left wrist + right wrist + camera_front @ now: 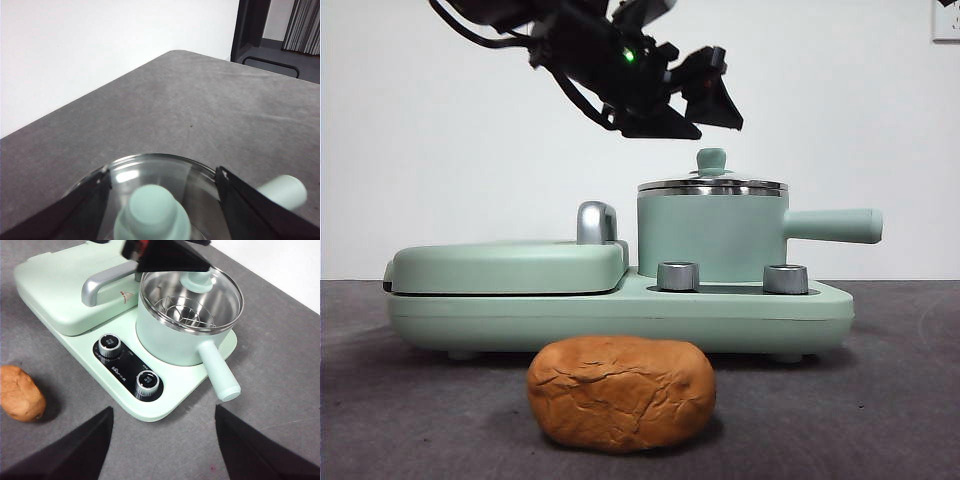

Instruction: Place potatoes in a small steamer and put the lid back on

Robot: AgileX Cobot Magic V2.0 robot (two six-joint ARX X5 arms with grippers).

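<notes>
The lid is as wide as the steamer (710, 235), so my left gripper will next grab the glass lid's narrow mint knob (711, 161).
The potato (620, 392) (20, 392), an orange-brown cracked lump, lies on the grey table in front of the cooker base. The small steamer (710, 235) (185, 335) stands on the base's right side, its straight handle (830, 225) (282, 191) pointing right. The glass lid (712, 186) (150, 172) (192, 300) rests on it. My left gripper (695, 115) (162, 175) hovers open just above the lid, its jaws over the mint knob (711, 160) (152, 215) without touching it. My right gripper (164, 410) hangs open and empty, high above the table in front of the cooker.
A flat mint-green griddle (510, 265) with a chrome handle (597, 222) fills the base's left half. Two steel dials (678, 276) (785, 279) sit in front of the pot. A wire rack (182, 315) shows inside the pot through the glass.
</notes>
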